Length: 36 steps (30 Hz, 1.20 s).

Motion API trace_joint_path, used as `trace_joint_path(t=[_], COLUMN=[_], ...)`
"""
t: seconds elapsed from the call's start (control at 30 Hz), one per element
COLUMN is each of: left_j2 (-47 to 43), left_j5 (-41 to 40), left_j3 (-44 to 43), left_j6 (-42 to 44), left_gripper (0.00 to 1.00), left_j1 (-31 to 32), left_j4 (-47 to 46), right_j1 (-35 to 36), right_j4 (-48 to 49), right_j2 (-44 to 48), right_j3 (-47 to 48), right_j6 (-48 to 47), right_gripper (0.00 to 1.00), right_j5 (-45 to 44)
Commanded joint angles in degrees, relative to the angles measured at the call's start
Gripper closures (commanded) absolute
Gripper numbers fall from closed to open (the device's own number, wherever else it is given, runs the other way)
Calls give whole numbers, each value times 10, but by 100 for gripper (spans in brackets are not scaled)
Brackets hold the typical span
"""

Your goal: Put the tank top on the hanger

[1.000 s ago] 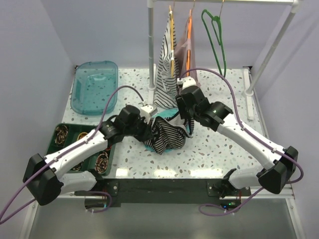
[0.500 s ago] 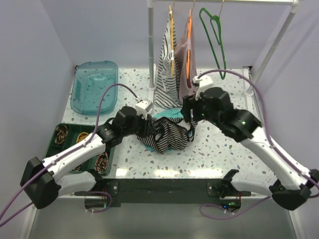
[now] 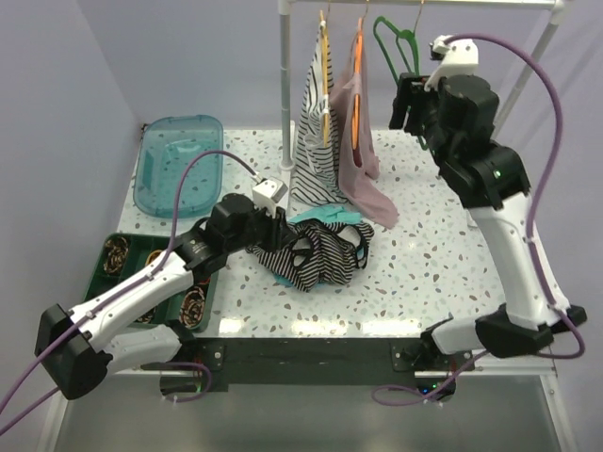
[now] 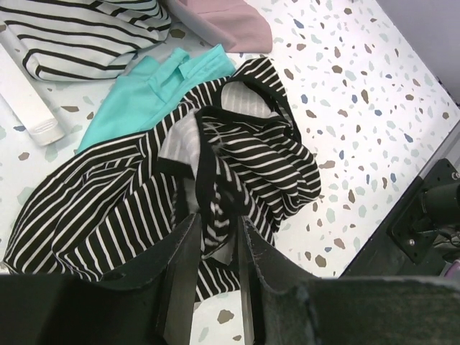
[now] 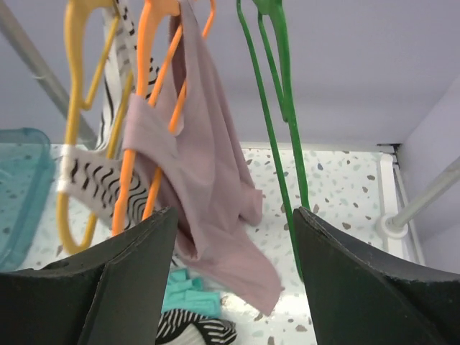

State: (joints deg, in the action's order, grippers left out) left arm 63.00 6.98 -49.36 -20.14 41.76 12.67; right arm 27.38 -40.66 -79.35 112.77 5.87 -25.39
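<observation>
I need to grab the green hanger with my right gripper next, by its near sloping arm below the hook (image 3: pixel 415 60) (image 5: pixel 297 160). The opposite side then stays free for my left gripper to take.
The striped tank top (image 3: pixel 316 256) lies crumpled on the table, and in the left wrist view the tank top (image 4: pixel 237 158) shows a black-trimmed strap. My left gripper (image 3: pixel 275 229) sits low at its left edge. The left gripper (image 4: pixel 214 244) has its jaws a little apart, with a fold of striped cloth showing between them. The green hanger (image 3: pixel 388 45) hangs by its hook from the rack rail. My right gripper (image 3: pixel 407 102) is raised beside it and open wide. In the right wrist view the hanger (image 5: pixel 277 144) hangs just inside the right finger of my right gripper (image 5: pixel 233 212), untouched.
A teal cloth (image 3: pixel 327 215) lies under the top's far edge. A striped garment on a yellow hanger (image 3: pixel 316 132) and a pink garment on an orange hanger (image 3: pixel 360 160) hang left of the green one. The rack post (image 3: pixel 285 85), a teal bin (image 3: pixel 177 162) and a green tray (image 3: pixel 132 247) stand left.
My right gripper let go of the top, opened wider and rose to the green hanger. My left gripper's jaws parted, and the top has settled flatter on the table.
</observation>
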Motion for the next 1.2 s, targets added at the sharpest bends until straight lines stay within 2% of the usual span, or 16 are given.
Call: trace_joint_path(t=[0.0, 0.13, 0.3, 0.57, 0.73, 0.93, 1.03, 1.07, 1.17], left_j2=[-14, -15, -24, -25, -31, -39, -39, -39, -36], left_j5=[9, 15, 16, 12, 10, 4, 1, 1, 3], left_j3=[-31, -56, -71, -78, -72, -71, -71, -71, -71], left_j6=[22, 37, 55, 65, 62, 62, 62, 62, 62], left_gripper=[68, 68, 68, 68, 68, 68, 68, 68, 68], left_j1=[0, 0, 0, -1, -1, 0, 0, 0, -1], left_j4=[9, 45, 68, 84, 84, 90, 90, 91, 90], right_j1=[-62, -130, -196, -212, -212, -212, -211, -211, -212], right_j4=[-7, -16, 30, 45, 39, 34, 44, 46, 67], right_j2=[-66, -106, -104, -147, -172, -194, -187, -186, -169], right_j3=[79, 118, 71, 67, 96, 126, 116, 112, 89], right_j6=[-37, -34, -32, -13, -7, 2, 6, 6, 4], right_gripper=[30, 31, 31, 36, 41, 55, 70, 80, 97], right_j5=[80, 172, 226, 284, 283, 292, 278, 272, 247])
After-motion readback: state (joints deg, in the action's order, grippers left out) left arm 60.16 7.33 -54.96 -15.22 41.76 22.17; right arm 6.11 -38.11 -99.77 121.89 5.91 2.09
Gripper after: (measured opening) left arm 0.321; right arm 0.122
